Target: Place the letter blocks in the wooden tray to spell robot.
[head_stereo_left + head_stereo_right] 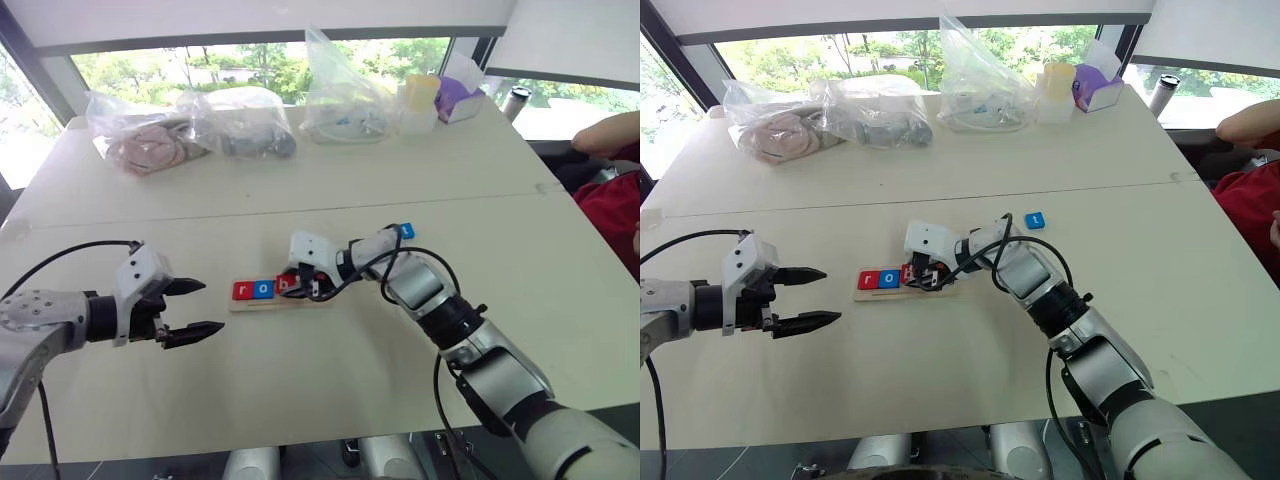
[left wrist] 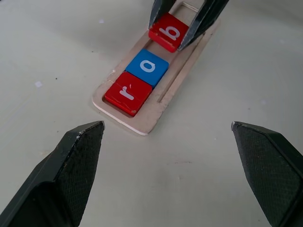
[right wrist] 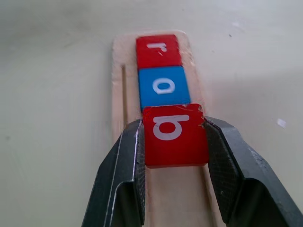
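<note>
My right gripper is holding the red b block (image 3: 175,136) over the tray's slot (image 3: 177,189) beside the blue o, so it is ready to open and needs to let go.
The wooden tray (image 2: 156,111) lies mid-table, with a red r block (image 2: 128,92) at its left end and a blue o block (image 2: 149,67) beside it. My right gripper (image 3: 173,124) is shut on a red b block (image 3: 174,135), holding it over the tray right next to the blue o; whether it rests on the tray floor I cannot tell. A blue t block (image 1: 1035,219) lies on the table behind my right arm. My left gripper (image 1: 195,308) hangs open and empty to the left of the tray (image 1: 255,305), a short way from it.
Several clear plastic bags (image 1: 240,120) line the table's far side, with a pale cup (image 1: 420,100) and a purple box (image 1: 458,98) at the far right. A person's red sleeve (image 1: 610,200) shows past the right edge.
</note>
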